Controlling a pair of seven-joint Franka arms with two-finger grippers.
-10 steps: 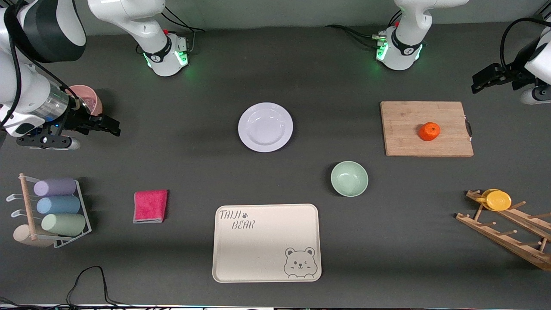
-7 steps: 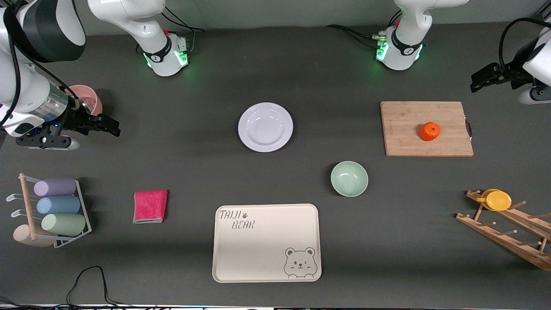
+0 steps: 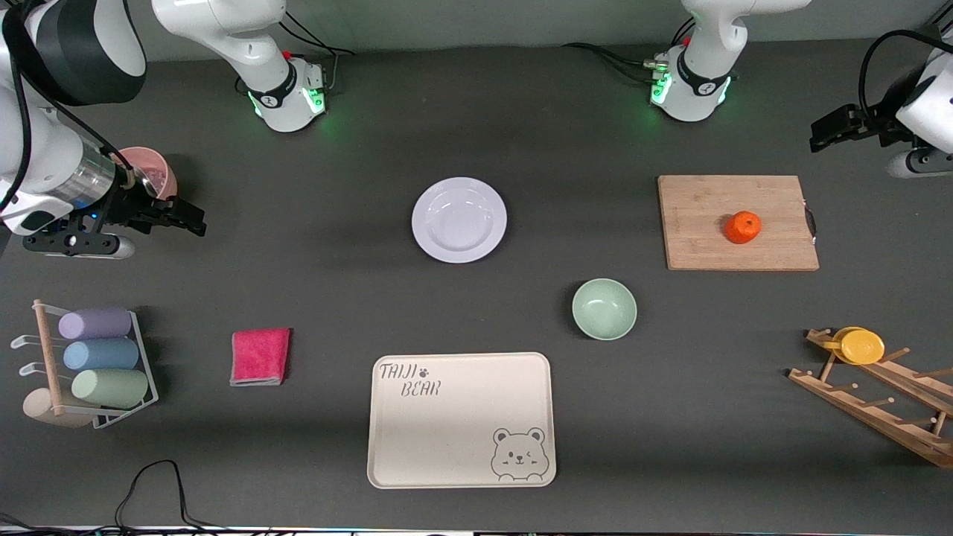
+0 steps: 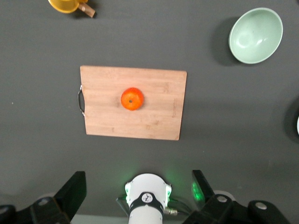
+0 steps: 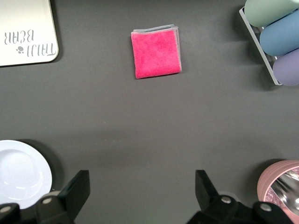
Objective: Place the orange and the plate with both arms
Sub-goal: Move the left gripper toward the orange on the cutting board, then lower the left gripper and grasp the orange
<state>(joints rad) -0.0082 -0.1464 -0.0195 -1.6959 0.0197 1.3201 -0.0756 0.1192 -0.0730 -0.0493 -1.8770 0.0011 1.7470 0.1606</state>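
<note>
The left gripper grabs the orange by its round middle [image 3: 742,228] next, to set it on the white plate [image 3: 459,219].
The orange [image 3: 743,227] sits on a wooden cutting board [image 3: 700,246] toward the left arm's end of the table. In the left wrist view the orange [image 4: 132,99] rests mid-board. The white plate [image 3: 459,219] lies mid-table, apart from everything; its edge [image 5: 21,170] shows in the right wrist view. My left gripper [image 3: 819,140] hangs open and empty over bare table off the board's corner; its jaws [image 4: 138,175] stand wide apart. My right gripper [image 3: 195,221] is open and empty over the table beside a pink cup, its jaws [image 5: 141,179] wide apart.
A pale-green bowl [image 3: 604,309] and a cream bear tray [image 3: 461,387] lie nearer the front camera than the plate. A pink cloth [image 3: 260,356], a rack of cups [image 3: 97,357] and a pink cup [image 3: 153,170] are at the right arm's end. A wooden rack [image 3: 871,406] holds a yellow mug [image 3: 862,346].
The left gripper has drifted slightly sideways. Nothing on the table has moved.
</note>
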